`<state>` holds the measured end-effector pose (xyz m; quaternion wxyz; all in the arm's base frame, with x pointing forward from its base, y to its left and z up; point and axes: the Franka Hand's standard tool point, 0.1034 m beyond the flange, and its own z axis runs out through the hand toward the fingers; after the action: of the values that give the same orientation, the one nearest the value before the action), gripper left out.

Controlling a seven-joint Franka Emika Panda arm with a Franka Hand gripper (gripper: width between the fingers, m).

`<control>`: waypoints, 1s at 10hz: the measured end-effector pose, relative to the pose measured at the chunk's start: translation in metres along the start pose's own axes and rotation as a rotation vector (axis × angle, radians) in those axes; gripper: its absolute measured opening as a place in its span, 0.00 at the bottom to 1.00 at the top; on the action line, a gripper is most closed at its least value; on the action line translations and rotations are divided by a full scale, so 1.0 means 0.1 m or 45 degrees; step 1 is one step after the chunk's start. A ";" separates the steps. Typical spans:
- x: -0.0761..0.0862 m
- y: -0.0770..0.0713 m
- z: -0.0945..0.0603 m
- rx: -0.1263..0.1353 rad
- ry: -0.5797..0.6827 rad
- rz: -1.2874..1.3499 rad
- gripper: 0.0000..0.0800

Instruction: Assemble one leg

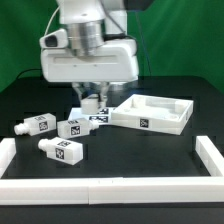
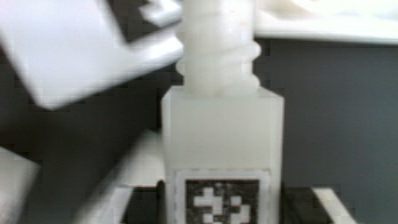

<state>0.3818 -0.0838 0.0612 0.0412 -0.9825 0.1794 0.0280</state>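
Note:
The white leg hangs above the marker board and would drop if I opened my gripper now. My gripper needs to keep holding the leg, lower it about 4 cm and move it about 5 cm back and to my right first, then let go.
My gripper point(image 1: 91, 101) is shut on a white leg point(image 1: 92, 103), held just above the table near the tabletop's left corner in the exterior view. In the wrist view the leg point(image 2: 226, 130) fills the middle, its tag between my fingers point(image 2: 128, 200) and its threaded peg end pointing away from the camera. The white square tabletop point(image 1: 152, 113) lies on the black table at the exterior view's right. Three other legs lie at the exterior view's left: one point(image 1: 35, 125), one point(image 1: 72, 128) and one point(image 1: 60, 151).
A low white rail point(image 1: 100, 188) runs along the table's front edge, with side rails at the left point(image 1: 6, 152) and right point(image 1: 210, 152). The marker board point(image 1: 92, 116) lies under my gripper. A green backdrop stands behind.

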 end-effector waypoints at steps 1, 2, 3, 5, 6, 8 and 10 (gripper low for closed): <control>-0.07 0.18 0.04 -0.009 -0.008 0.003 0.36; -0.15 0.30 0.09 -0.021 -0.006 0.010 0.36; -0.19 0.34 0.13 -0.029 -0.006 0.005 0.36; -0.22 0.37 0.28 -0.051 -0.016 -0.004 0.36; -0.24 0.38 0.33 -0.061 -0.018 -0.007 0.36; -0.24 0.40 0.38 -0.067 -0.023 -0.007 0.36; -0.24 0.40 0.38 -0.067 -0.025 -0.013 0.36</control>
<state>0.3434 -0.1088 0.0221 0.0171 -0.9838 0.1732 0.0420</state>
